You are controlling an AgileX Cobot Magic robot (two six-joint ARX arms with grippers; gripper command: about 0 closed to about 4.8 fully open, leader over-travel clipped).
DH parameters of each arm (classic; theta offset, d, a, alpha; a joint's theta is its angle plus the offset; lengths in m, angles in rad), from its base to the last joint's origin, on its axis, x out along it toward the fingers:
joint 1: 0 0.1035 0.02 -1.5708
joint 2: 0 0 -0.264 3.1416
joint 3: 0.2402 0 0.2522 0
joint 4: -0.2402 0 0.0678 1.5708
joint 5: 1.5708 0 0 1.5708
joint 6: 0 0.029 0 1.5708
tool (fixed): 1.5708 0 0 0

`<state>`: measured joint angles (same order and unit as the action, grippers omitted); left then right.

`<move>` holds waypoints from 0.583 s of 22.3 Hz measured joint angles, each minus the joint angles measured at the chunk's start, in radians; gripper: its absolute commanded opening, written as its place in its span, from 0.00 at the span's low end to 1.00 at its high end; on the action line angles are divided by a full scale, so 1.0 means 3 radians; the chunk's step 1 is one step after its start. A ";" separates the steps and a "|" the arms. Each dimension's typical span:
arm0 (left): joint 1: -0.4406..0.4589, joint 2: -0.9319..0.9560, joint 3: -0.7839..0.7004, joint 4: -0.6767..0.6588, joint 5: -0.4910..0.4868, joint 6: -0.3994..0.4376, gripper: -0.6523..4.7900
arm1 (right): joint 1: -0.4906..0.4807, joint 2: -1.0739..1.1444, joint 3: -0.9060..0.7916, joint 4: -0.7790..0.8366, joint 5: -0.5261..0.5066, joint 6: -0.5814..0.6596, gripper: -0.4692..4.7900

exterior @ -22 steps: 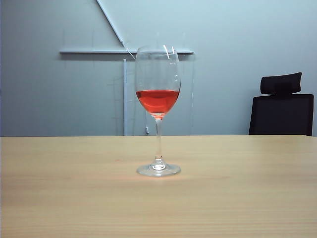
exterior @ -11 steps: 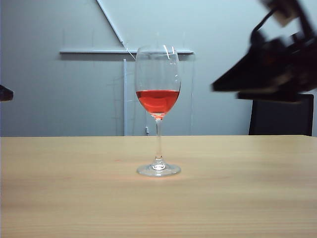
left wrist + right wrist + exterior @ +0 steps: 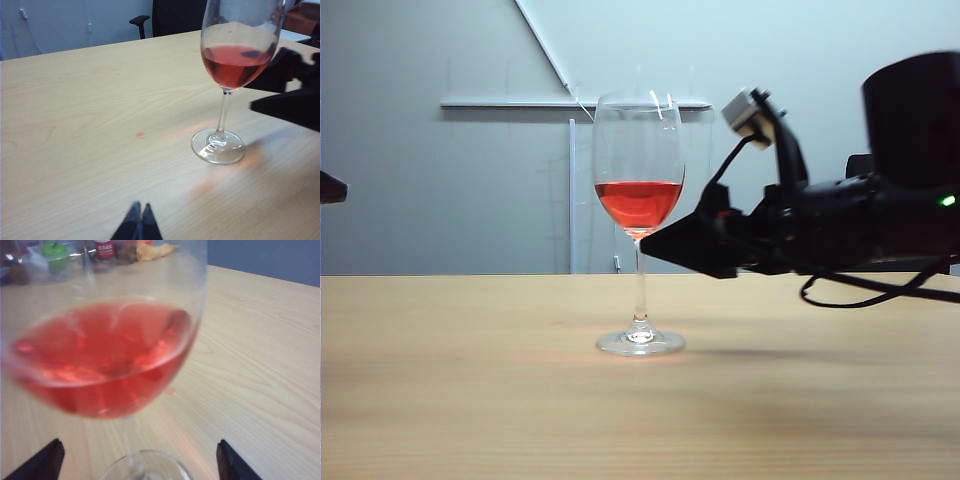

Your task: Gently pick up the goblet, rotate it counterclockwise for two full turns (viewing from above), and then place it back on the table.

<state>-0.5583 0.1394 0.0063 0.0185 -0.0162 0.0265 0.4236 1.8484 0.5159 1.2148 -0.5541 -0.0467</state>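
Observation:
My right gripper grabs the goblet (image 3: 638, 160) by its thin stem (image 3: 641, 281) next, to gently lift and rotate it counterclockwise.
The goblet (image 3: 638, 160) stands upright on the table (image 3: 470, 400), a clear stemmed glass holding red liquid. My right gripper (image 3: 655, 240) reaches in level from the right, its tip close beside the top of the stem, just under the bowl. In the right wrist view the bowl (image 3: 105, 360) fills the upper left of the frame and the right gripper (image 3: 139, 455) is open, one fingertip (image 3: 50, 455) on each side of the stem, apart from the glass. My left gripper (image 3: 140, 209) is shut and empty, hovering well short of the goblet (image 3: 225, 100). Only its tip (image 3: 330, 187) shows at the exterior view's left edge.
A black office chair (image 3: 855, 165) stands behind the table, partly hidden by the right arm. A small round mark (image 3: 140, 135) lies on the wood beside the glass's foot. A green apple (image 3: 55, 252) and other clutter sit at the far end of the table.
The right arm, out of view a second ago, came in from the upper right, dropped and reached up to the goblet. The left gripper's tip appeared at the left edge. The goblet stayed put.

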 measured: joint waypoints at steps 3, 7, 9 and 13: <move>0.0000 0.0000 0.0000 0.0000 0.0000 -0.0001 0.11 | 0.0103 0.0137 0.0179 -0.0001 0.0006 0.0009 0.87; 0.0000 0.0000 0.0000 0.0000 0.0000 -0.0001 0.11 | 0.0210 0.0277 0.0337 0.0000 0.0018 0.0011 0.87; 0.0000 0.0000 0.0000 0.0000 0.0000 -0.0001 0.11 | 0.0271 0.0340 0.0401 0.0006 0.0140 0.0022 0.87; 0.0000 0.0000 0.0000 0.0001 0.0000 -0.0001 0.11 | 0.0329 0.0426 0.0488 0.0010 0.0277 0.0060 0.70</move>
<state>-0.5583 0.1394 0.0063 0.0189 -0.0162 0.0261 0.5224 1.9762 0.6624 1.2179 -0.4709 -0.0288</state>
